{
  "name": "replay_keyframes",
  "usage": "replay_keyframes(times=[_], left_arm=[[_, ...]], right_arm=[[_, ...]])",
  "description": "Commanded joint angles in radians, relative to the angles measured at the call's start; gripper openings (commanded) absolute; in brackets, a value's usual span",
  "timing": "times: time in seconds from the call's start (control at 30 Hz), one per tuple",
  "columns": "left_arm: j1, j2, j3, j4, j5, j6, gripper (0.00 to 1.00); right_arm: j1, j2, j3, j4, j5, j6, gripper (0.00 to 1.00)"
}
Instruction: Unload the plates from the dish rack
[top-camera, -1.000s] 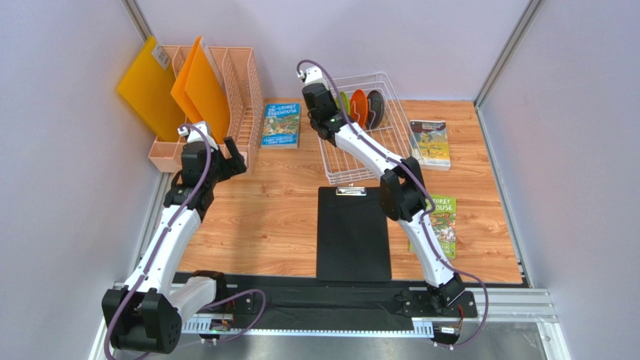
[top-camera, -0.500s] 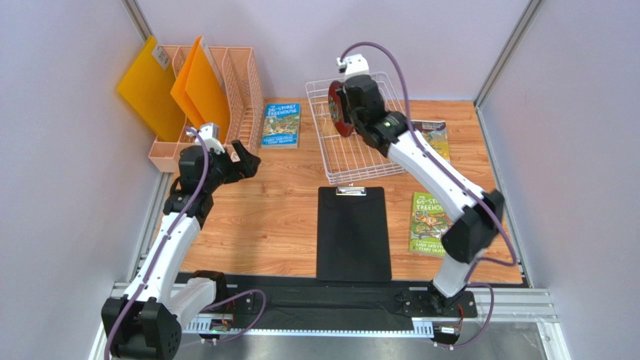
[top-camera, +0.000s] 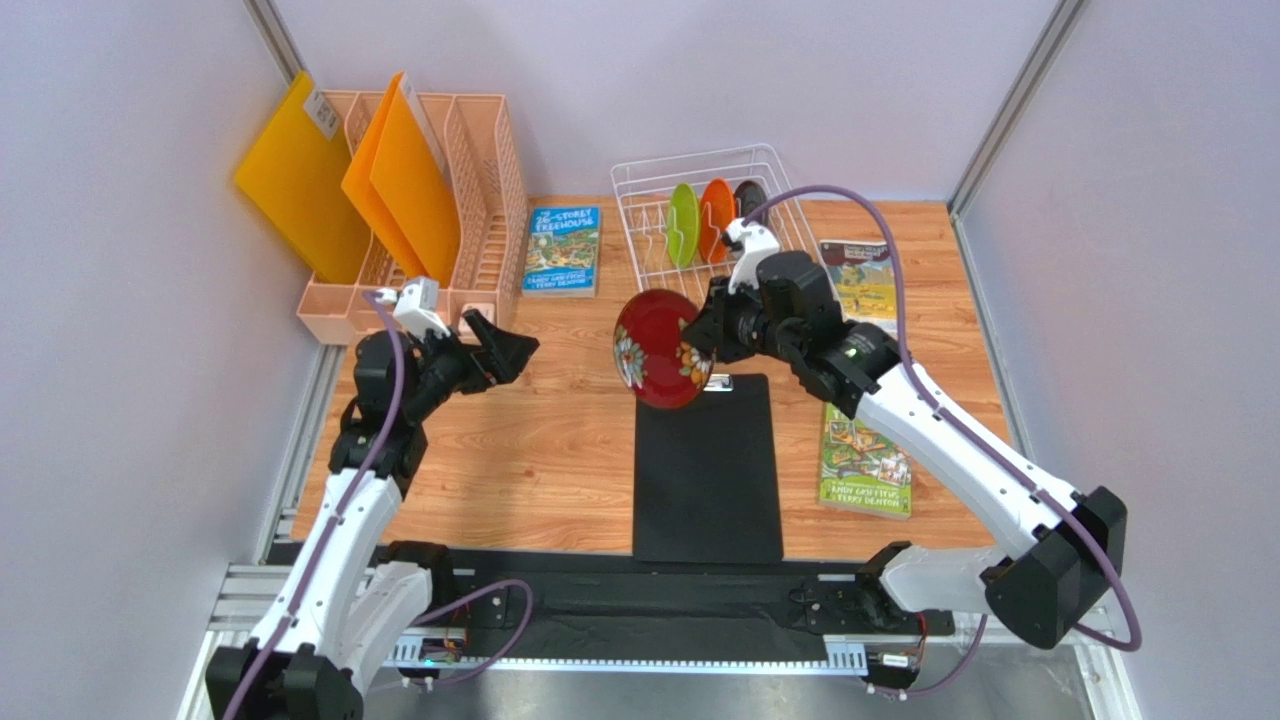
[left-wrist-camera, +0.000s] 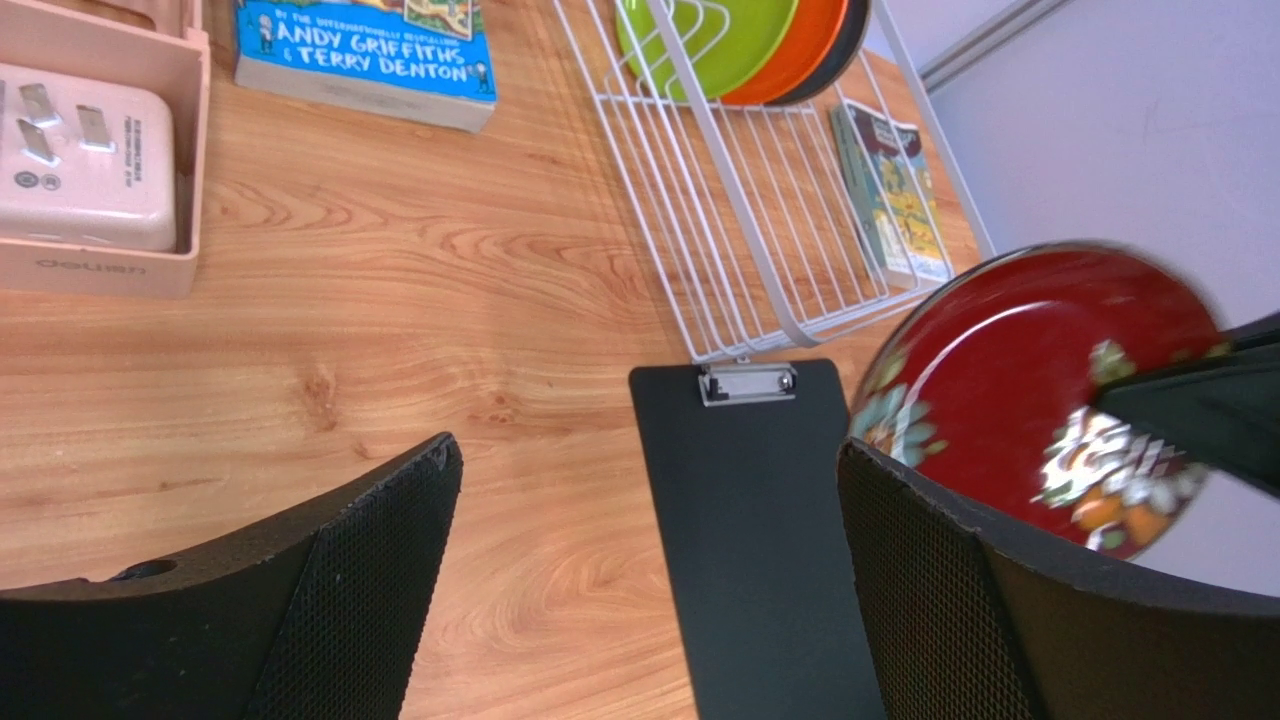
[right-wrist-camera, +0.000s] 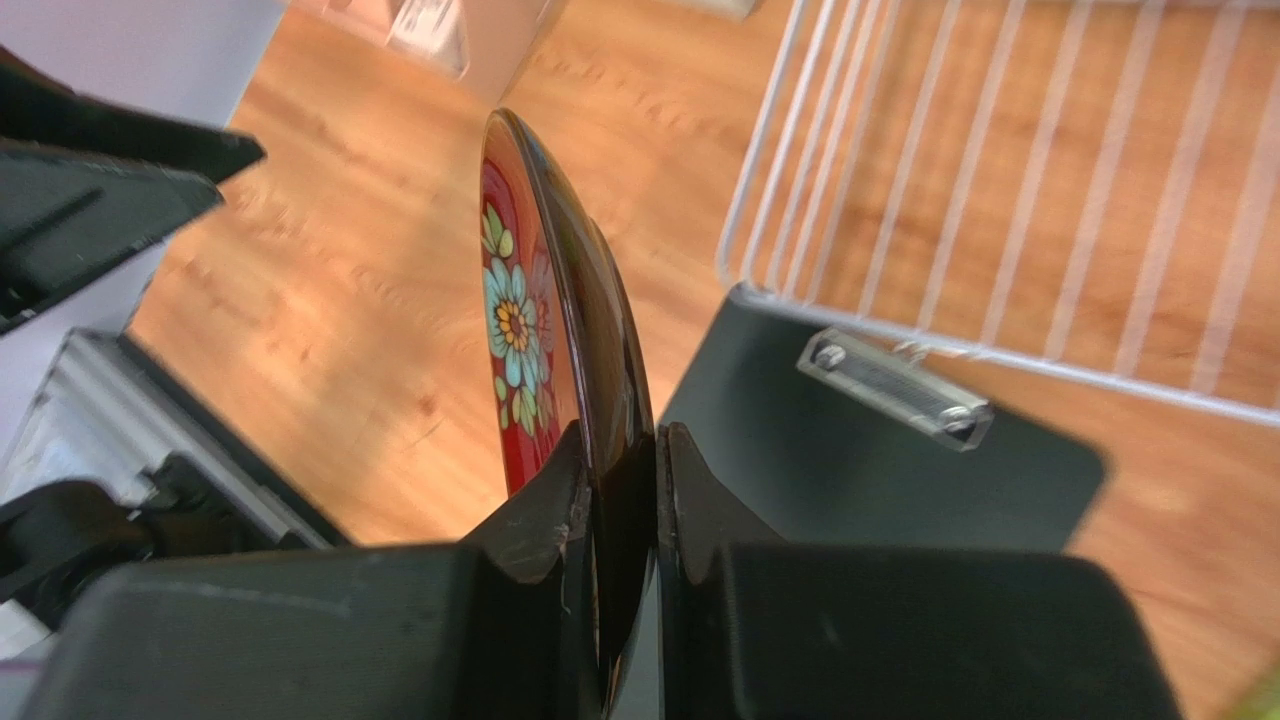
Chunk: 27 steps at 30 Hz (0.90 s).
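Note:
My left gripper takes hold of the dark red floral plate by its free rim (top-camera: 618, 347) (left-wrist-camera: 887, 375) next, to set it on the tabletop.
My right gripper (top-camera: 718, 333) is shut on the rim of the dark red floral plate (top-camera: 658, 348) and holds it tilted, face up, in the air, just left of the black clipboard's clip. The plate shows edge-on in the right wrist view (right-wrist-camera: 564, 315) and at the right of the left wrist view (left-wrist-camera: 1052, 375). The lime green plate (top-camera: 682, 222), the orange plate (top-camera: 717, 215) and the dark grey-teal plate (top-camera: 750, 206) stand upright in the white wire dish rack (top-camera: 649, 195) at the back. My left gripper (top-camera: 511, 351) is open and empty, to the left of the red plate.
A black clipboard (top-camera: 706, 468) lies in front of the rack. A peach mesh file holder (top-camera: 473, 180) with orange folders stands at the back left. Books lie at the back middle (top-camera: 562, 249), back right (top-camera: 869, 285) and right (top-camera: 867, 450).
My right gripper has carried the red plate from over the rack forward to above the clipboard's top. My left gripper has moved right, toward the plate.

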Motion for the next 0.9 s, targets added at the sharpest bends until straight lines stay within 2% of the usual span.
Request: replay_keyframes(times=[0.0, 0.2, 0.33, 0.53, 0.67, 0.73, 0.8, 0.83, 0.87], left_arm=[[0.003, -0.099, -0.035, -0.041, -0.01, -0.026, 0.99], [0.003, -0.145, -0.129, 0.01, 0.044, -0.095, 0.99], [0.003, -0.123, -0.17, 0.051, 0.052, -0.121, 0.93], [0.003, -0.07, -0.224, 0.272, 0.087, -0.21, 0.88], [0.003, -0.008, -0.23, 0.39, 0.121, -0.265, 0.78], [0.003, 0.025, -0.233, 0.447, 0.139, -0.29, 0.76], [0.001, 0.048, -0.234, 0.487, 0.156, -0.307, 0.6], [0.001, 0.054, -0.238, 0.495, 0.158, -0.31, 0.46], [0.0, 0.059, -0.236, 0.499, 0.161, -0.31, 0.39]], right_arm=[[0.008, 0.029, -0.051, 0.246, -0.186, 0.134, 0.0], [0.015, 0.153, -0.043, 0.372, -0.292, 0.185, 0.0], [0.016, 0.213, -0.014, 0.426, -0.321, 0.205, 0.0], [0.016, 0.274, 0.026, 0.487, -0.379, 0.251, 0.0], [0.017, 0.309, 0.041, 0.533, -0.43, 0.289, 0.0], [0.016, 0.334, 0.051, 0.572, -0.453, 0.317, 0.0], [0.019, 0.354, 0.057, 0.602, -0.476, 0.341, 0.0], [0.017, 0.362, 0.064, 0.613, -0.485, 0.351, 0.0], [0.017, 0.368, 0.067, 0.625, -0.511, 0.357, 0.0]])
